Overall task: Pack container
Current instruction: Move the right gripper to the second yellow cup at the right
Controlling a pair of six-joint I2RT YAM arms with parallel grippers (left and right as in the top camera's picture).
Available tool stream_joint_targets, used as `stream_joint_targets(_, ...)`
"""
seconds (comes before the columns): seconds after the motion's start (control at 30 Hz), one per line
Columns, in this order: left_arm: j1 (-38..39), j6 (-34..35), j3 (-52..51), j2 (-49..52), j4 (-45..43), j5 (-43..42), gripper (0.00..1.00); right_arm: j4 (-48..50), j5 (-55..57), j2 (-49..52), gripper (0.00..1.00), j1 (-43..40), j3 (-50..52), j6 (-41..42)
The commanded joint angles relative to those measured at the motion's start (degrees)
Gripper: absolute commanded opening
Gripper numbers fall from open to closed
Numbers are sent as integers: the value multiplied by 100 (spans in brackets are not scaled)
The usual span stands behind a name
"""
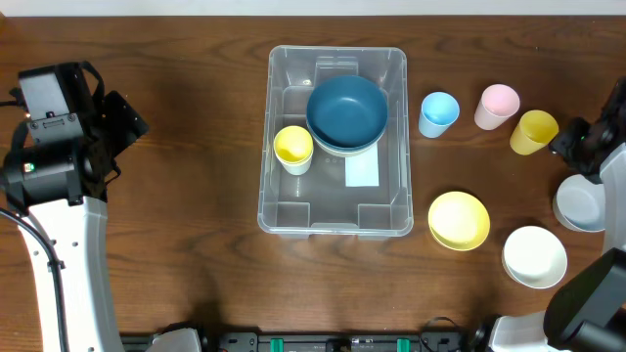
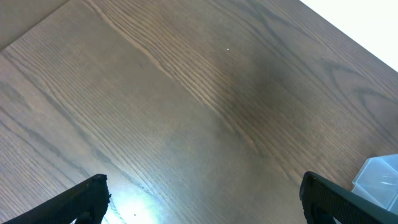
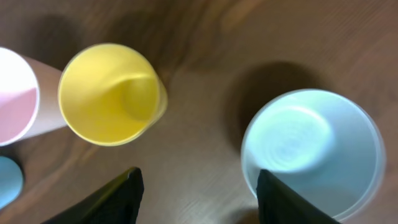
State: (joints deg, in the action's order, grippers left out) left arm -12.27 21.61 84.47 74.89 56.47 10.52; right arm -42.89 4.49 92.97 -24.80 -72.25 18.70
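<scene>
My right gripper takes the yellow cup by its rim next, on the side of the pale blue bowl. The cup's base will stay free to nest into the container's yellow cup.
The clear plastic container [image 1: 266, 186] stands at the table's middle; one corner shows in the left wrist view [image 2: 379, 180]. Inside it are a dark blue bowl [image 1: 346, 112] and a yellow cup [image 1: 292, 149], with a white label on the base. My left gripper [image 2: 202, 199] is open and empty over bare wood, far left of the container [image 1: 122, 122]. My right gripper [image 3: 199, 193] is open and empty at the right edge [image 1: 577, 147], above the gap between a yellow cup [image 3: 109, 93] and a pale blue bowl [image 3: 311, 149].
Right of the container stand a light blue cup [image 1: 438, 113], a pink cup [image 1: 497, 106] and the yellow cup [image 1: 533, 131]. Nearer the front are a yellow bowl [image 1: 459, 219], a white bowl [image 1: 534, 256] and the pale blue bowl [image 1: 579, 203].
</scene>
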Motion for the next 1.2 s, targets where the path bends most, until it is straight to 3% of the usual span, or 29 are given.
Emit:
stream_joint_targets(0.0, -26, 7, 61, 33, 9, 66, 98, 328, -199, 4, 59, -22, 289, 59)
stream_joint_targets(0.27, -26, 7, 61, 33, 7, 66, 98, 1458, -199, 4, 54, -22, 925, 280)
stream_joint_targets(0.53, -26, 7, 61, 33, 7, 68, 98, 1886, -286, 129, 53, -20, 981, 494)
stream_joint_targets(0.93, -24, 7, 61, 33, 9, 66, 98, 2428, -704, 1073, 49, -4, 981, 610)
stream_joint_targets(1.0, -26, 7, 61, 33, 7, 66, 98, 2424, -739, 1082, 45, 7, 981, 603)
stream_joint_targets(1.17, -26, 7, 61, 33, 7, 66, 98, 2365, -800, 909, 11, 9, 925, 573)
